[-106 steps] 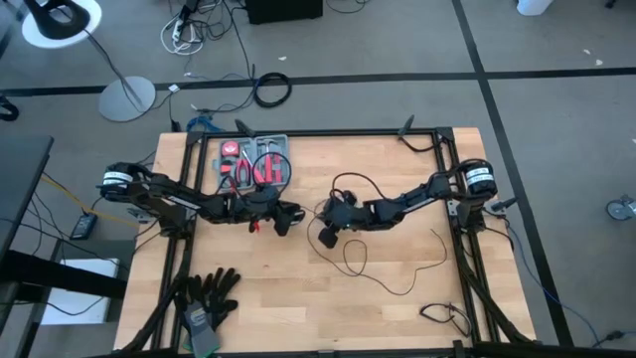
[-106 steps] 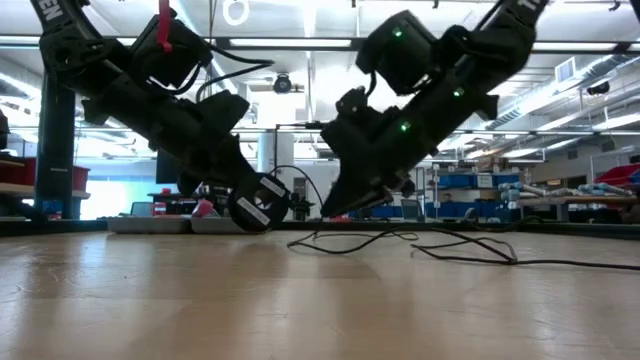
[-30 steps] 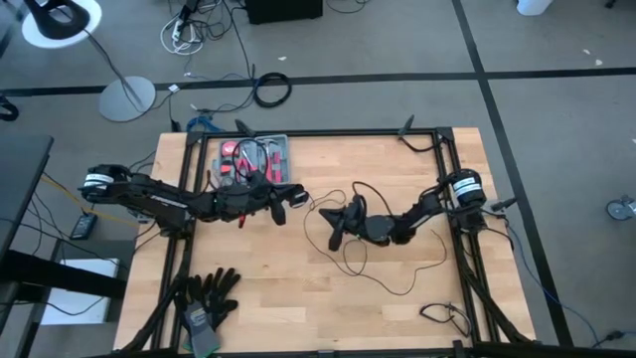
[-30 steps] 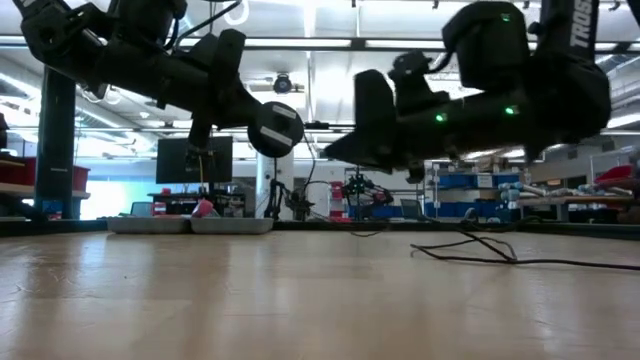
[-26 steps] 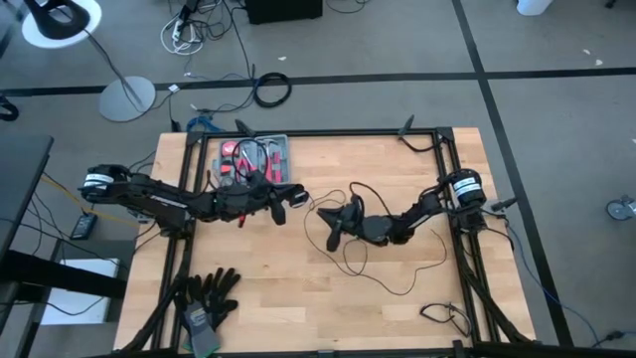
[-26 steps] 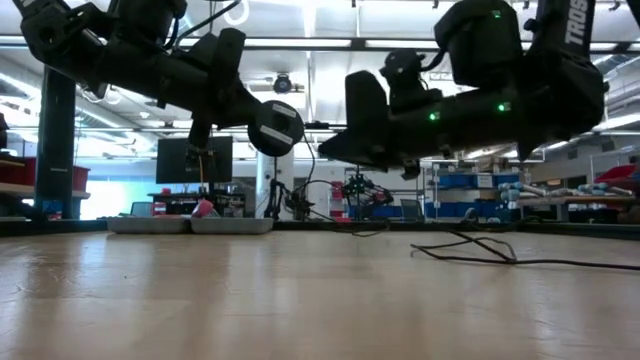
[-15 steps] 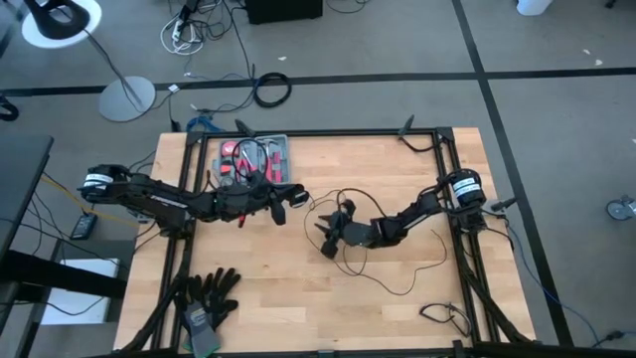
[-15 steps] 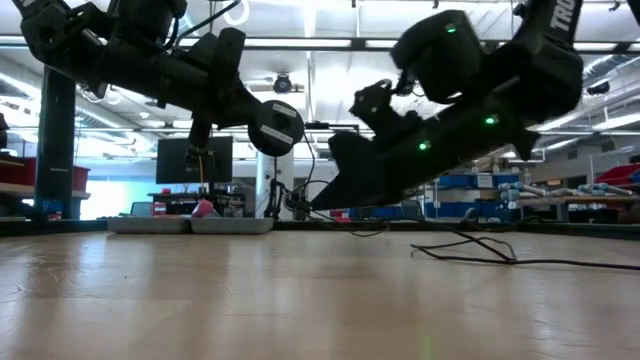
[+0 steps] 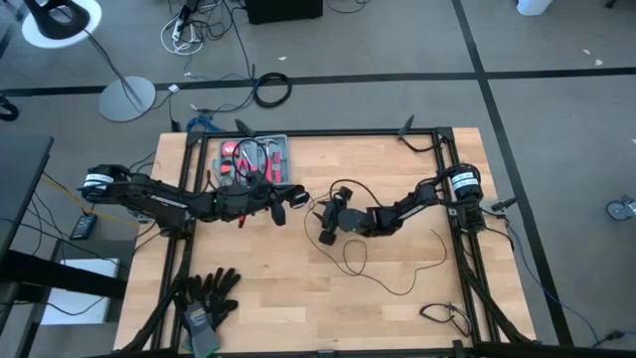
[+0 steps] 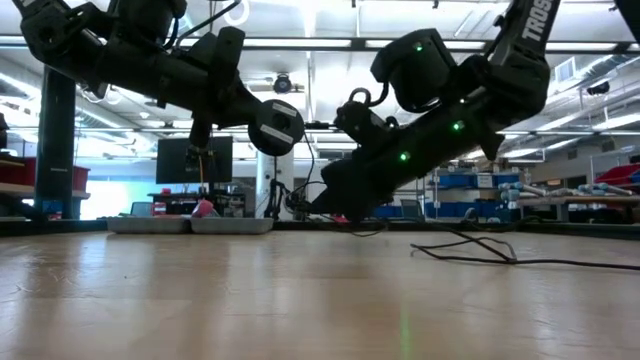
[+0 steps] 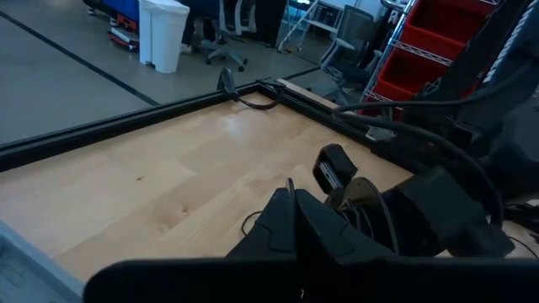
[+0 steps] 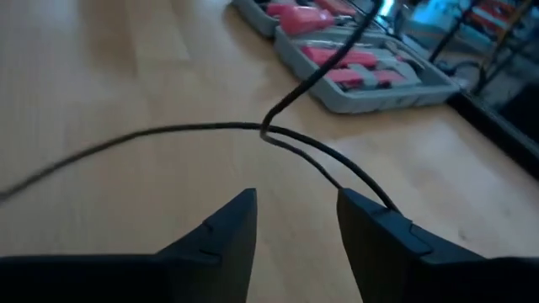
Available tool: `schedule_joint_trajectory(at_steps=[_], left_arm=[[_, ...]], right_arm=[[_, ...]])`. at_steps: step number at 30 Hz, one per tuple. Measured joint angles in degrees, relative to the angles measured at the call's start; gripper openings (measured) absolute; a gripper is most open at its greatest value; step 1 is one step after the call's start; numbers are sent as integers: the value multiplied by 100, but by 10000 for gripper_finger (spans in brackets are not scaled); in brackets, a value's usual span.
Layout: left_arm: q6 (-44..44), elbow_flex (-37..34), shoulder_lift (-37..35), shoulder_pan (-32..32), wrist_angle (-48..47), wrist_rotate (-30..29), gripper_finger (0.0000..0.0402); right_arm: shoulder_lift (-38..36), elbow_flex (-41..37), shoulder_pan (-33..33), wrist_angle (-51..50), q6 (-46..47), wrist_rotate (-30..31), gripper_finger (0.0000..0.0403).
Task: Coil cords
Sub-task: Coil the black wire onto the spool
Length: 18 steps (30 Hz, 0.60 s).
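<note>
I will coil the thin black cord, so my right gripper next grabs its slack part (image 12: 313, 160) beside the crossing.
The thin black cord (image 9: 350, 261) lies in loose loops on the wooden table right of centre, and one end trails off toward the right edge (image 9: 437, 249). I cannot pick out its puck. My left gripper (image 9: 298, 198) is held above the table left of centre, shut on the cord (image 11: 290, 183). My right gripper (image 9: 324, 235) is tipped down toward the table just right of it. It is open (image 12: 296, 210). Cord strands (image 12: 278, 135) cross a short way ahead of its fingers, which touch nothing. My left gripper pinches a short piece of the cord (image 11: 290, 187) between its two shut fingers, at their free ends. The fingers are about level and point toward the table's right. The cord is lifted clear there and runs slack down toward the loops near my right gripper.
A grey tray of red tools (image 9: 254, 160) stands at the far edge behind my left arm. Black gloves (image 9: 209, 294) lie at the near left. A pair of safety glasses (image 9: 443, 316) lies at the near right. A black frame (image 9: 437, 134) borders the table.
My right gripper has gone a little toward the table's left and tipped from about level to slanting down toward the table. The raised loop of the arm's own cable beside it has shifted leftward with it.
</note>
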Motion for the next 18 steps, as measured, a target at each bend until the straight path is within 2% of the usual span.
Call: schedule_joint_trajectory(at_steps=[8, 11, 18], left_arm=[[-93, 0, 1, 0, 2, 39, 0], [-93, 0, 2, 0, 2, 39, 0], [-104, 0, 2, 0, 90, 40, 0]], right_arm=[[0, 0, -146, 66, -1249, -284, 126], [0, 0, -220, 68, -1360, -522, 107], [0, 114, -411, 63, -1620, -545, 74]])
